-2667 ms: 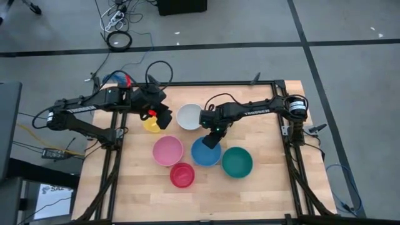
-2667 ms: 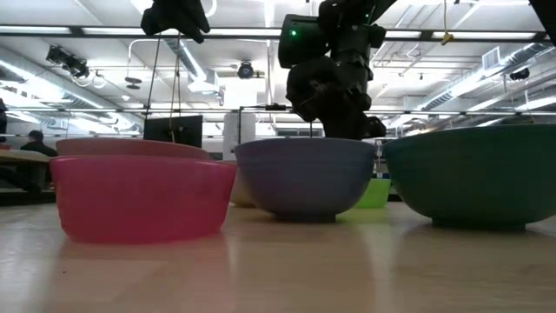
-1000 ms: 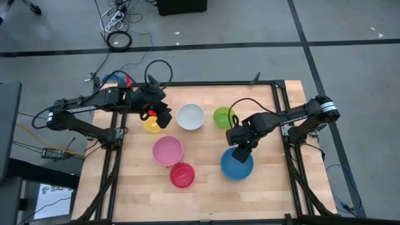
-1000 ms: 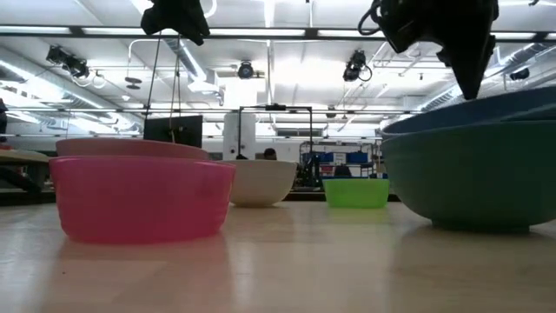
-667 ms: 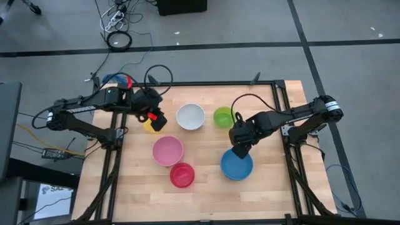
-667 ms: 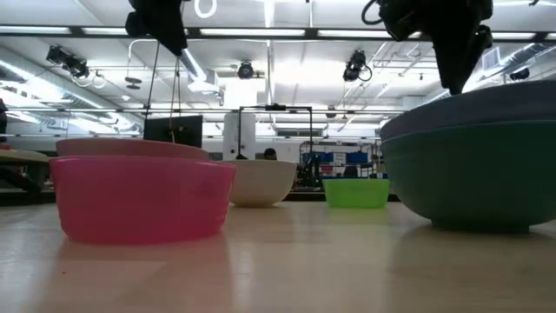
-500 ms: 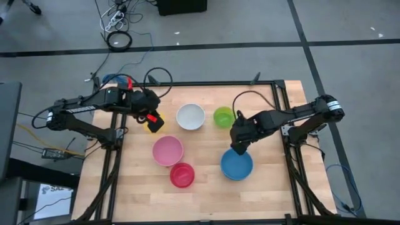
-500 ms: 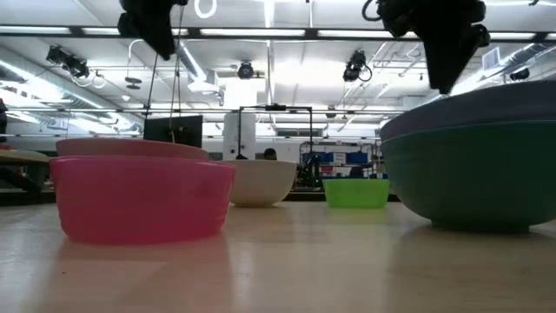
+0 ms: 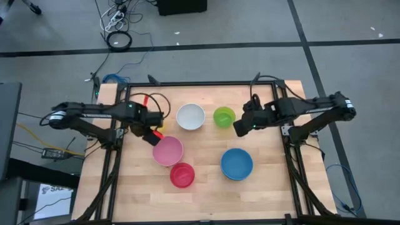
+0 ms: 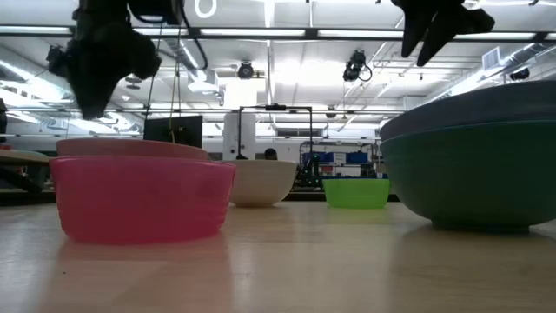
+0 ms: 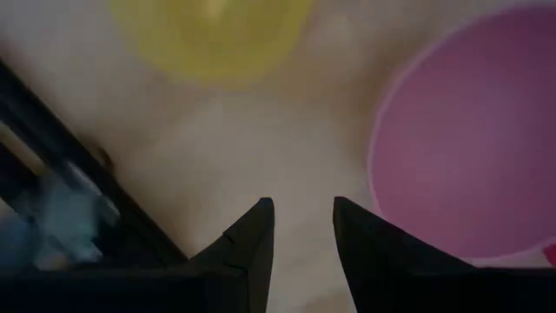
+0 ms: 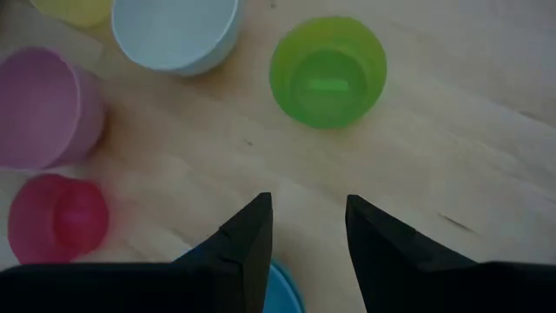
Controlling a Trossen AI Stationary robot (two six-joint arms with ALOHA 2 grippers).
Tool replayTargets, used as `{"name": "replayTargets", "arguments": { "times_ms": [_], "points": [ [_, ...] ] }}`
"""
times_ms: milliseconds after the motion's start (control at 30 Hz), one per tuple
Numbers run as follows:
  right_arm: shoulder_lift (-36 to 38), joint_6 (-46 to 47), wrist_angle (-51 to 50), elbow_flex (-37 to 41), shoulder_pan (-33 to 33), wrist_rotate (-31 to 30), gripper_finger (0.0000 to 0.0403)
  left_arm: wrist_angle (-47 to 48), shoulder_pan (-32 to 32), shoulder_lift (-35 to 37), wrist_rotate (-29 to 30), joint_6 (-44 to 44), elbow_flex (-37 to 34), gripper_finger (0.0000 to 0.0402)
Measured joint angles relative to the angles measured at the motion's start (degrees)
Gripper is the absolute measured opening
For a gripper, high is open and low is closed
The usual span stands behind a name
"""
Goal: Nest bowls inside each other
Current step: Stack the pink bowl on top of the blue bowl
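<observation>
The pink bowl should go inside the blue bowl (image 9: 237, 164), so next my left gripper should grab the pink bowl by its rim (image 9: 154, 153).
Both grippers are open and hold nothing. My left gripper (image 9: 153, 135) (image 11: 300, 228) points down over bare table between the yellow bowl (image 11: 208, 35) and the pink bowl (image 9: 167, 151) (image 11: 469, 139). My right gripper (image 9: 239, 129) (image 12: 308, 222) hangs high, slanting down, near the lime green bowl (image 9: 224, 116) (image 12: 328, 71). The blue bowl (image 9: 237, 164) sits nested in the teal bowl (image 10: 473, 178). The white bowl (image 9: 190, 117) and the red bowl (image 9: 182, 175) stand apart on the table.
The black frame rails (image 9: 119, 156) run along the table's left and right edges. Bare wood (image 9: 206, 147) lies in the middle between the bowls and along the near edge.
My left gripper has come down and toward the near edge, turning, from above the yellow bowl to beside the pink bowl. My right gripper has risen from the blue bowl's far rim toward the lime green bowl. The blue bowl, tilted in the teal bowl before, now lies level in it.
</observation>
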State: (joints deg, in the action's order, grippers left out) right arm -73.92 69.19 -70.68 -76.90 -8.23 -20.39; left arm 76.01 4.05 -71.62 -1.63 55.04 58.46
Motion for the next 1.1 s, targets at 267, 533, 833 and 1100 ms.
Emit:
{"name": "replayTargets", "arguments": {
  "times_ms": [267, 533, 833, 1100],
  "points": [
    [0.54, -1.82, 0.4, 0.0, 2.53, 2.03, 0.0135, -7.91, -1.53, -3.11, -6.42, 3.23, -1.81, 0.0129],
    [0.47, -3.54, 1.26, 0.0, 3.53, 3.63, 0.0135, -10.83, -2.4, -7.21, -6.3, 3.63, -1.86, 0.0129],
    [0.47, -3.87, 1.27, 0.0, 3.56, 3.87, 0.0135, -18.26, -2.69, -13.91, -5.55, 0.22, -4.48, 0.0129],
    [0.45, -3.87, 1.24, 0.0, 3.56, 3.83, 0.0135, -21.18, -2.65, -15.12, -6.17, -4.91, -4.42, 0.0086]
  ]
}}
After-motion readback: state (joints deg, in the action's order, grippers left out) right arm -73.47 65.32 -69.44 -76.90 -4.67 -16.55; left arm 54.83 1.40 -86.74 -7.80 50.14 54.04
